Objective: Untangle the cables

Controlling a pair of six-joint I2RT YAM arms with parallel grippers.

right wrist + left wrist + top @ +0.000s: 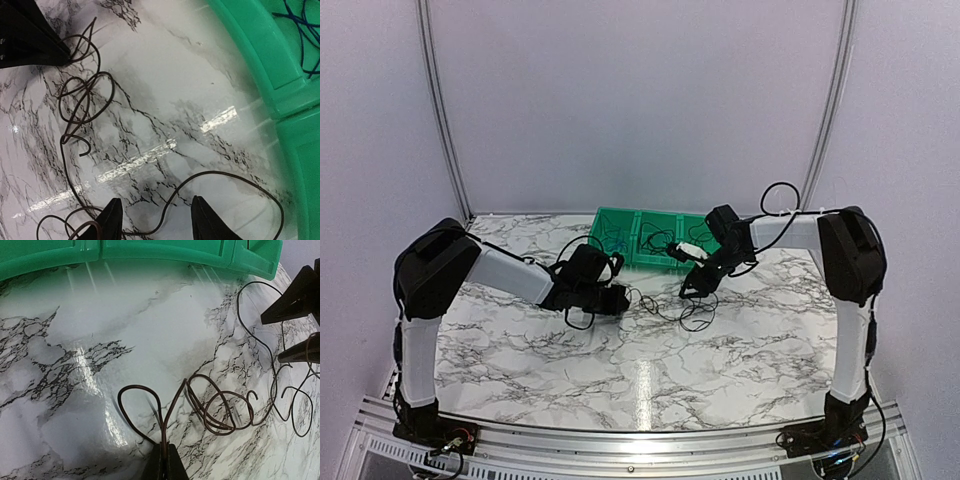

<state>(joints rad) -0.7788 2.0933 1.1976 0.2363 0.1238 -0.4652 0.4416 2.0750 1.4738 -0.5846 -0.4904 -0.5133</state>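
Observation:
Next, the right gripper picks up the thin dark cable [210, 172] by the bend leading into its wide curve [160, 225] to untangle the small loops.
A thin dark cable [137, 386] lies in loose loops on the marble table [620, 370]. My left gripper [165, 460] is shut on it, pinching a strand where two loops meet. A separate cable lies to the right, by my right gripper [698, 285]. In the right wrist view the right gripper [156, 205] is open and low over the table. A curve of the separate cable [210, 172] passes loosely between its fingers, touching neither. A blue cable [301, 35] lies inside the green tray [250, 45].
The green tray [620, 212] with three compartments stands at the back of the table, just beyond both grippers, and holds more thin cables. Its rim [165, 252] is close ahead of the left gripper. The right gripper's fingers [295, 300] show at the left wrist view's right edge.

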